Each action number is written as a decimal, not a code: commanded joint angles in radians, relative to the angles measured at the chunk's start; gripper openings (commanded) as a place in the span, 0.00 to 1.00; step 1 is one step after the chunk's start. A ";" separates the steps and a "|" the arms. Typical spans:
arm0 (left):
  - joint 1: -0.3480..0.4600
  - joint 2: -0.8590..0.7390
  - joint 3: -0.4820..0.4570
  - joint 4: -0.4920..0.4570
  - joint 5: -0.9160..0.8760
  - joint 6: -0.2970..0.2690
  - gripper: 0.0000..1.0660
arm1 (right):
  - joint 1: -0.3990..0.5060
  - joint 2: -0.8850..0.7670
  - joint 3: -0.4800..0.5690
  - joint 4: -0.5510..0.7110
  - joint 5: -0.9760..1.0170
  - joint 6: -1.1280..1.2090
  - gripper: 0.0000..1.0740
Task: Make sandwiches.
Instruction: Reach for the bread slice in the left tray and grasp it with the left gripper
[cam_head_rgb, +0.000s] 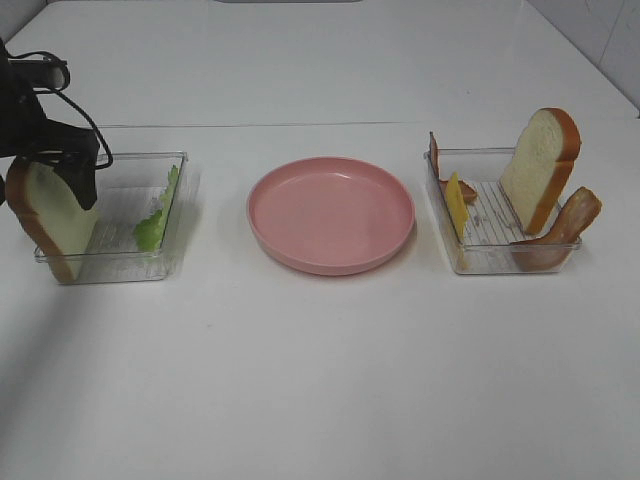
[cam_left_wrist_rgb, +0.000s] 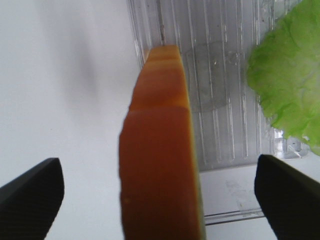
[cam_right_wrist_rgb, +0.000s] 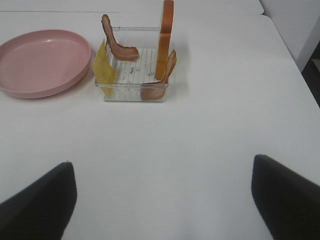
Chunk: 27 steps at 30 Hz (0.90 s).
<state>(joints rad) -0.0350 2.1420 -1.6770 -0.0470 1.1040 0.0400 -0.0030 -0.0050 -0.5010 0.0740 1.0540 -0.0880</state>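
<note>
My left gripper's fingers reach down around the bread slice's top edge (cam_head_rgb: 36, 172) in the clear tray (cam_head_rgb: 120, 272). They would hold the slice if they closed now, so my left gripper needs to close on it.
A bread slice (cam_head_rgb: 55, 215) with orange-brown crust stands upright at the left end of the left clear tray (cam_head_rgb: 120, 272), with a green lettuce leaf (cam_head_rgb: 155, 225) at the tray's right side. My left gripper (cam_head_rgb: 55, 180) is open, its fingers straddling the slice's top edge without touching it (cam_left_wrist_rgb: 160, 150); the lettuce (cam_left_wrist_rgb: 290, 85) lies beside it. The right tray (cam_head_rgb: 500, 265) holds a second bread slice (cam_head_rgb: 540, 165), bacon strips (cam_head_rgb: 565, 225) and a yellow cheese slice (cam_head_rgb: 456, 205). My right gripper (cam_right_wrist_rgb: 160, 200) is open and empty, well short of that tray (cam_right_wrist_rgb: 132, 92).
A pink round plate (cam_head_rgb: 330, 215) sits empty between the two trays; it also shows in the right wrist view (cam_right_wrist_rgb: 42, 60). White table all around. The right arm is out of the exterior high view.
</note>
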 joint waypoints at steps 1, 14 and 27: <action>-0.008 0.007 -0.003 -0.006 0.011 0.021 0.80 | -0.002 -0.015 0.000 -0.001 -0.003 -0.001 0.81; -0.008 0.007 -0.003 -0.006 0.015 0.033 0.00 | -0.002 -0.015 0.000 -0.001 -0.003 -0.001 0.81; -0.008 0.003 -0.003 0.006 0.044 -0.010 0.00 | -0.002 -0.015 0.000 -0.001 -0.003 -0.001 0.81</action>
<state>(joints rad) -0.0410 2.1430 -1.6770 -0.0650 1.1230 0.0460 -0.0030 -0.0050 -0.5010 0.0740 1.0540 -0.0880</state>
